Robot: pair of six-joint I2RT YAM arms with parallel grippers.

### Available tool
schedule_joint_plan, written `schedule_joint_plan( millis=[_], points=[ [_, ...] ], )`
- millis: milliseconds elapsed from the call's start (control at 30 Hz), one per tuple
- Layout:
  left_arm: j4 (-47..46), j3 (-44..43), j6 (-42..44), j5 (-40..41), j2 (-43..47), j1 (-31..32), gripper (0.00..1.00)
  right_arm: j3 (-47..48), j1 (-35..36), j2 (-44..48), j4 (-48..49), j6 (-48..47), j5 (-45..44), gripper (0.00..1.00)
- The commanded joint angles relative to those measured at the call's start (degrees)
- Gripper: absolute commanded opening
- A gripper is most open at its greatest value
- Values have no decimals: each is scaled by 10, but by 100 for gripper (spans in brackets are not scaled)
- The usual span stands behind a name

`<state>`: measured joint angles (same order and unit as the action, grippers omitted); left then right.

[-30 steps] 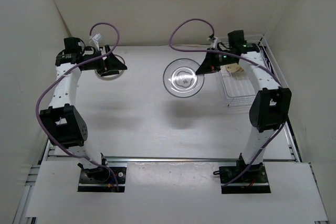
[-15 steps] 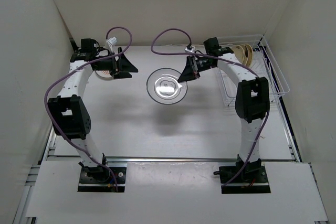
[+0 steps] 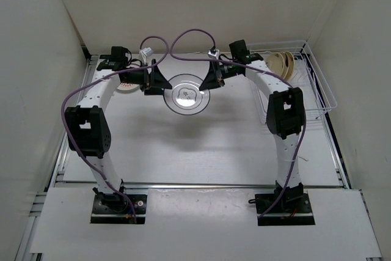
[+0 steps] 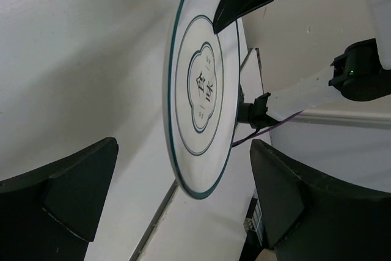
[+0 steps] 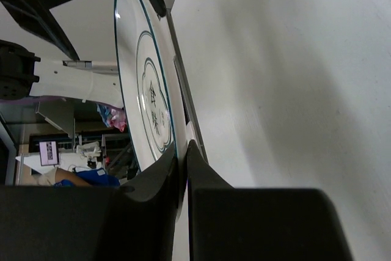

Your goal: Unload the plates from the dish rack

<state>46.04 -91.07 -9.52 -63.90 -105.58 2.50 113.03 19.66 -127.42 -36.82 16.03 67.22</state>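
Observation:
The plate's near rim lies between my left gripper's fingers and reaches past them, so closing now would catch it. It is time to close on that rim.
My right gripper (image 3: 209,80) is shut on the rim of a white plate with thin dark rings (image 3: 186,94) and holds it above the table's back middle. The same plate shows in the right wrist view (image 5: 143,99) and in the left wrist view (image 4: 201,87). My left gripper (image 3: 160,85) is open, its fingers either side of the plate's left rim without touching. Two tan-yellow plates (image 3: 282,63) stand upright in the white wire dish rack (image 3: 317,99) at the back right. A plate with an orange pattern (image 3: 127,85) lies on the table behind the left arm, mostly hidden.
White walls enclose the table on three sides. Purple cables loop above both wrists near the back wall. A metal rail (image 3: 201,185) runs along the near edge by the arm bases.
My right gripper has carried the ringed plate leftward from beside the rack to the back middle. My left gripper has moved right from the orange plate to the carried plate's left rim.

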Motion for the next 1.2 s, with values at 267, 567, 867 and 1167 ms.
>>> schedule_joint_plan(
  millis=[267,567,867,1167],
  points=[
    [-7,-30,4,-3,-12,15,39,46,2,-11,51,44,12,0],
    [-12,-35,9,25,-17,15,10,46,2,-16,51,38,-12,4],
    [-38,-46,-16,71,-12,15,10,49,-46,66,-40,-65,-160,86],
    [-72,-88,-112,157,-30,3,10,23,-145,205,-122,-160,-291,91]
  ],
)
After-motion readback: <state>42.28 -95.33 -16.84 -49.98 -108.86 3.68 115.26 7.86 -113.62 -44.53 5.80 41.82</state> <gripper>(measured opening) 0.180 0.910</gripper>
